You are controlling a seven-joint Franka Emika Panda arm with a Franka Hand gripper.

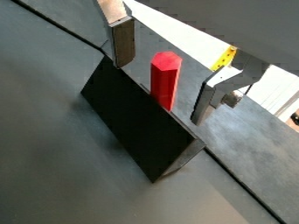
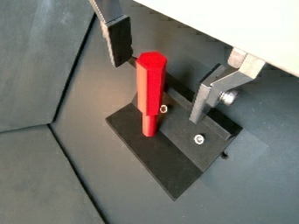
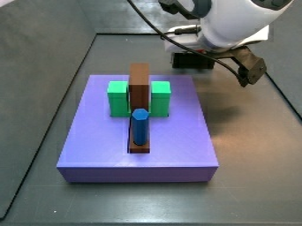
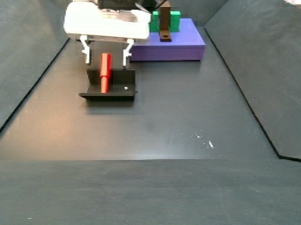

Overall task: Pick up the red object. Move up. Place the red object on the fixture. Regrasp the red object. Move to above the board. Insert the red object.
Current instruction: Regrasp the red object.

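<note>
The thin stem of the red peg should stay free to go into the purple board, so my gripper will next grab the peg by its thick part (image 1: 165, 73).
The red peg (image 1: 165, 80) stands upright on the fixture (image 1: 135, 118), a dark block with a base plate; both also show in a wrist view, the peg (image 2: 149, 93) on the plate (image 2: 176, 156). My gripper (image 1: 163, 79) is open around the peg, one finger on each side with a gap to each, not touching. In a side view the peg (image 4: 105, 71) stands on the fixture (image 4: 109, 89) with the gripper (image 4: 105, 54) just above and around it. The purple board (image 3: 139, 128) carries green blocks, a brown bar and a blue cylinder (image 3: 139, 124).
The board sits beyond the fixture in a side view (image 4: 172, 46). A dark raised wall (image 4: 35, 75) borders the floor. The arm's white body (image 3: 236, 22) hides the peg and part of the fixture in a side view.
</note>
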